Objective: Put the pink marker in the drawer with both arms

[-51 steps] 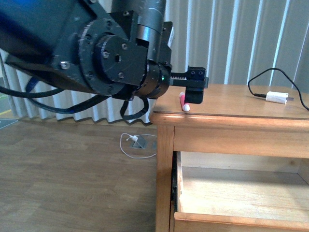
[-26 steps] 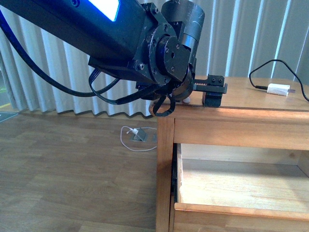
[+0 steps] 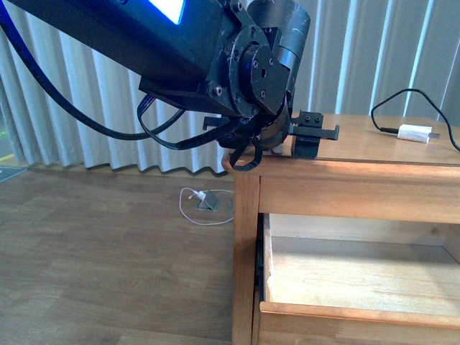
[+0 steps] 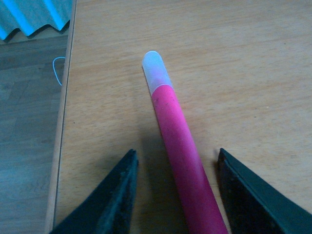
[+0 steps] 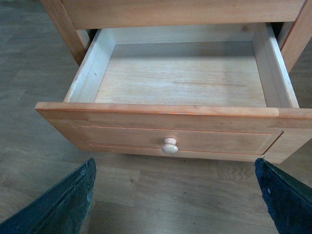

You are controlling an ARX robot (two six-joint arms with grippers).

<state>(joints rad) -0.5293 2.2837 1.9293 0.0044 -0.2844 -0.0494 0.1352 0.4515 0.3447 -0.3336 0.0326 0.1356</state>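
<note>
Next, my left gripper grips the marker by its pink body [image 4: 182, 148] to place it in the open drawer.
The pink marker [image 4: 178, 141] lies flat on the cabinet top, its white tip [image 4: 155, 70] pointing away from the wrist. My left gripper [image 4: 176, 152] is open and straddles the marker, one finger [image 4: 109, 200] on each side, neither touching it. In the front view the left gripper [image 3: 309, 140] sits low on the cabinet's front left corner and the arm hides the marker. The drawer [image 5: 146, 136] stands pulled out, its pale inside bare, with its round knob [image 5: 169, 145] facing my right gripper [image 5: 174, 162]. That gripper is open above the floor in front of the drawer front.
A white plug adapter [image 3: 415, 133] with a black cable [image 3: 392, 100] lies at the cabinet top's far right. The top's left edge [image 4: 61, 141] runs close beside the marker. A white cord [image 3: 205, 205] lies on the wooden floor by the blinds [image 3: 93, 122].
The left arm swung right and down onto the cabinet top. The marker, seen beside the gripper a second ago in the front view, is now hidden behind the wrist.
</note>
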